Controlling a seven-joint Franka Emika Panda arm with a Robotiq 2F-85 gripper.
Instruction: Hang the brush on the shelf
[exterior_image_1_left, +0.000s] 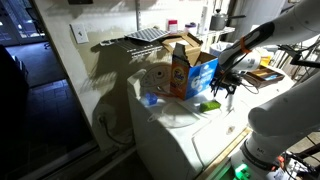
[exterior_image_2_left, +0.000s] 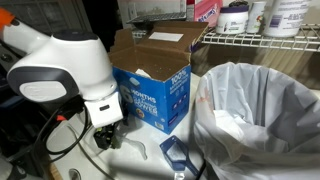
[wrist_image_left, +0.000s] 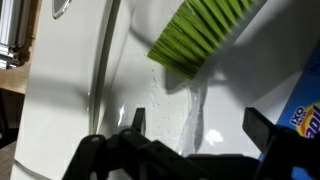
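Observation:
My gripper grabs the brush (wrist_image_left: 205, 30) across its clear handle near the bristles next, and leaves the handle's far end free to hang on the shelf.
The lime-green brush (wrist_image_left: 205, 30) lies on the white appliance top (wrist_image_left: 90, 60), bristles showing at the top of the wrist view. It also shows as a small green shape (exterior_image_1_left: 208, 105) beside the orange-and-blue detergent box (exterior_image_1_left: 185, 72). My gripper (wrist_image_left: 197, 120) is open and empty, its two dark fingers spread on either side of the brush's clear handle. In an exterior view it hangs (exterior_image_1_left: 225, 88) just above and beside the brush. The white wire shelf (exterior_image_2_left: 262, 41) runs along the upper right, holding bottles and tubs.
The open cardboard flaps stand behind the blue side of the detergent box (exterior_image_2_left: 155, 95). A bin lined with a white bag (exterior_image_2_left: 260, 110) stands below the shelf. A small blue item (exterior_image_2_left: 180, 155) lies on the appliance. A desk with clutter (exterior_image_1_left: 270, 70) is behind the arm.

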